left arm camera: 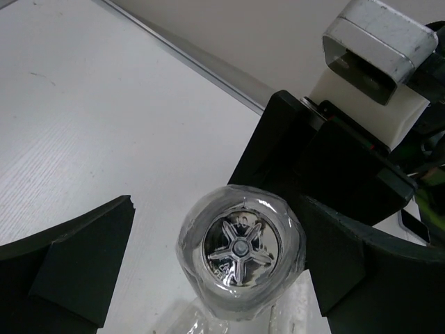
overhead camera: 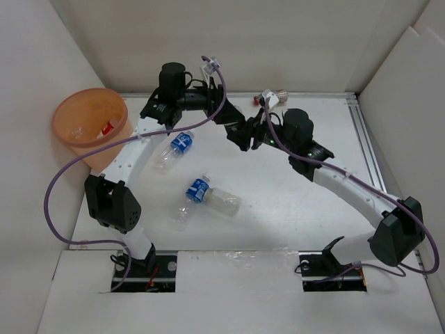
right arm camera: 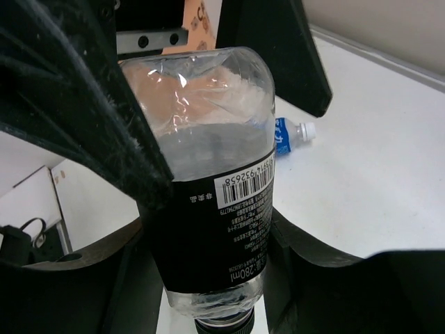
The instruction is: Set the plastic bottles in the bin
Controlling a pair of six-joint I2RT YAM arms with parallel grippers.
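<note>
The near finger reaches past the bottle's base to the black label, so it is now time for my left gripper to close on the bottle.
My right gripper [right arm camera: 208,250] is shut on a clear bottle with a black label [right arm camera: 208,146], its cap towards the wrist. In the top view both grippers meet above the middle of the table, left [overhead camera: 235,131] and right [overhead camera: 256,132], and hide this bottle. My left gripper [left arm camera: 217,233] is open around the bottle's base [left arm camera: 240,250], which lies close to its right finger [left arm camera: 348,257]. The orange bin [overhead camera: 69,104] stands at the far left with a red-labelled bottle [overhead camera: 106,129] inside. Two blue-labelled bottles [overhead camera: 177,146] [overhead camera: 197,191] and a clear one [overhead camera: 224,202] lie on the table.
A further small bottle [overhead camera: 280,93] lies by the back wall. White walls enclose the table on the left, back and right. A metal rail [overhead camera: 365,139] runs along the right side. A blue-labelled bottle also shows in the right wrist view [right arm camera: 290,134].
</note>
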